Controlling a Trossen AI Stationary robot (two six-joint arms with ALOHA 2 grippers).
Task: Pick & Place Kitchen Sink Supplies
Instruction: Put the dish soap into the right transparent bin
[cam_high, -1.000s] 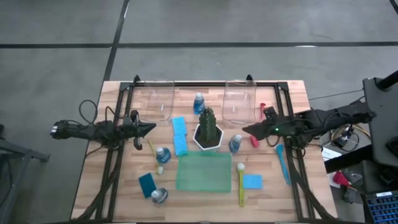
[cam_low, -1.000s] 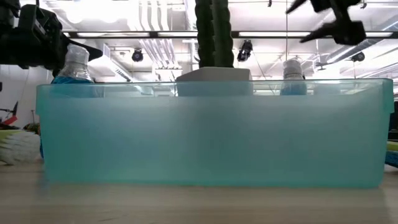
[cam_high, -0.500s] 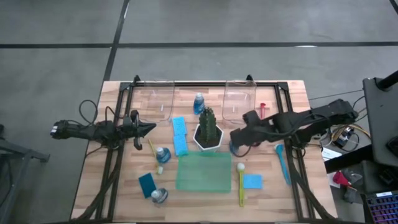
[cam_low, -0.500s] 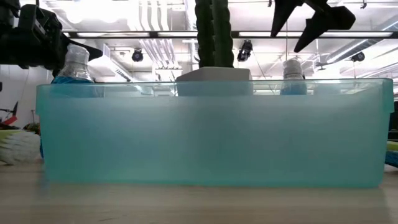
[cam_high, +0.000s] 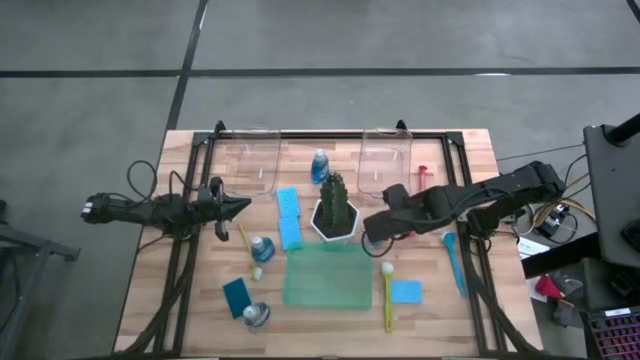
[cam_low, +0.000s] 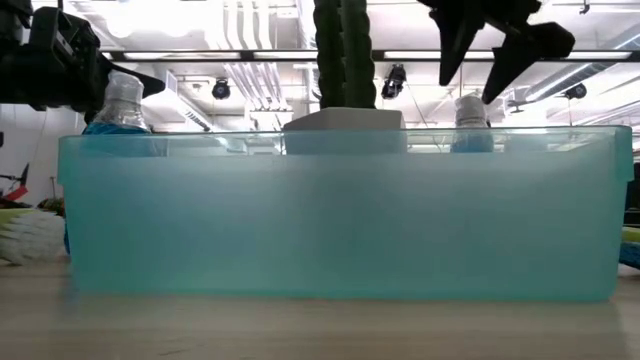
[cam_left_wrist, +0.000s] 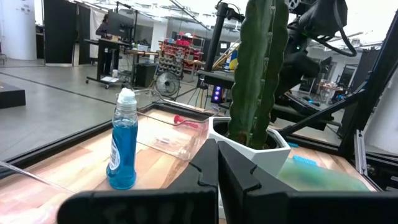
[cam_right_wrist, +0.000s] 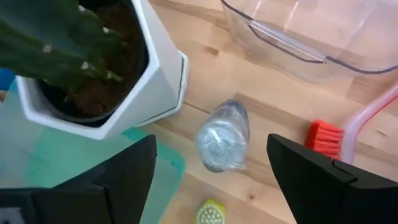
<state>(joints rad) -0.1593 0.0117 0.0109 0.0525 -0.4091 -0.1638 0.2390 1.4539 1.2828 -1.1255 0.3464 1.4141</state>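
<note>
My right gripper grabs the small clear bottle by its end with the cap (cam_right_wrist: 221, 146) next, to place it in the clear bin (cam_right_wrist: 311, 37).
My right gripper (cam_high: 371, 234) hangs open, pointing down over a small clear bottle of blue liquid (cam_right_wrist: 222, 135) that stands upright on the table just right of the potted plant (cam_high: 335, 207). Its fingers flank the bottle's cap (cam_low: 470, 106) from above without touching it. My left gripper (cam_high: 241, 207) is shut and waits at the table's left side. Other bottles (cam_high: 320, 165) (cam_high: 262, 247) (cam_high: 256, 316), blue sponges (cam_high: 288, 217) (cam_high: 405, 291) (cam_high: 237, 296), and yellow (cam_high: 388, 298), red (cam_high: 420, 178) and blue (cam_high: 455, 262) brushes lie scattered on the table.
Two clear bins (cam_high: 250, 160) (cam_high: 385, 160) sit at the far edge. A green tray (cam_high: 327, 277) lies at the near middle, close to the bottle under my right gripper. The plant's white pot (cam_right_wrist: 146, 93) stands right beside that bottle. A red brush head (cam_right_wrist: 323, 138) lies on its other side.
My right gripper has moved toward the table's left, from beside the red brush to over the bottle next to the plant. It has tipped to point down and come lower over the cap. No object has moved.
</note>
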